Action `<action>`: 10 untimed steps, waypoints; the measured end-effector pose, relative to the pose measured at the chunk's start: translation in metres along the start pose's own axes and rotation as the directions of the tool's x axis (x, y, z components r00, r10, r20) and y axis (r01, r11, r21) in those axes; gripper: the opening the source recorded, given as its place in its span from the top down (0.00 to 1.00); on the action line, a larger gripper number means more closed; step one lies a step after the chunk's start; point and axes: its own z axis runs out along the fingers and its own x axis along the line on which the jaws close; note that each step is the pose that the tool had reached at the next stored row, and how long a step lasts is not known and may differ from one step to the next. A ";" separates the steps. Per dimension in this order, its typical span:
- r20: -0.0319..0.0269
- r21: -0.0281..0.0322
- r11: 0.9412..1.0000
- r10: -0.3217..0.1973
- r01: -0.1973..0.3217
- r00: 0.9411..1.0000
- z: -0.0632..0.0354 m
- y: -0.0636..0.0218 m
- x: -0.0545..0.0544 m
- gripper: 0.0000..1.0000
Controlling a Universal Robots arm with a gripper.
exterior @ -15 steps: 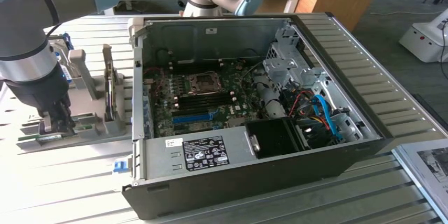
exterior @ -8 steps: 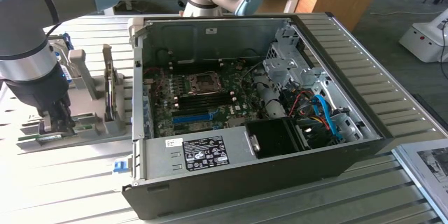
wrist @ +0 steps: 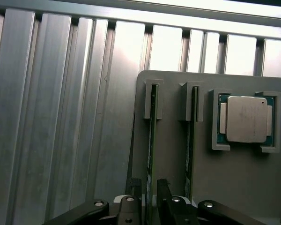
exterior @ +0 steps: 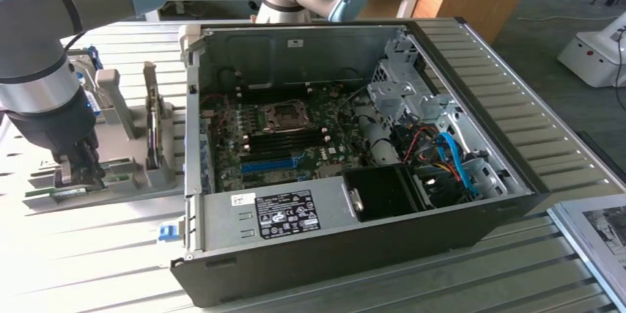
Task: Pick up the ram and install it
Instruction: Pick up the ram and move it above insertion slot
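Observation:
The gripper picks up the ram (wrist: 151,131) by its exposed long edge (wrist: 151,171) next. Then it installs the ram in the memory slots.
In the wrist view, the ram (wrist: 151,131) is a thin green stick standing on edge in a slot of the grey holder (wrist: 171,159). A second green stick (wrist: 191,140) stands in the neighbouring slot. My gripper (wrist: 150,190) is open and low over the holder, with one finger on each side of the first stick and a small gap on both sides. In the exterior view, the gripper (exterior: 78,174) points down at the holder (exterior: 117,185) on that view's left, beside the open computer case (exterior: 509,181).
A silver processor (wrist: 246,119) lies in a recess of the holder beyond the second stick. The case shows its motherboard with dark memory slots (exterior: 284,133), a blue slot strip (exterior: 269,164) and cables at its right. A part (exterior: 157,130) stands upright in the holder near the case.

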 end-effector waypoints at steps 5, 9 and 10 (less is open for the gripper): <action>0.000 0.000 1.000 0.000 0.000 1.000 0.0000 0.0000 0.000 0.73; 0.000 0.000 1.000 0.000 0.000 1.000 0.0000 0.0000 0.000 0.80; 0.000 0.000 1.000 0.000 0.000 1.000 0.0000 0.0000 0.000 0.80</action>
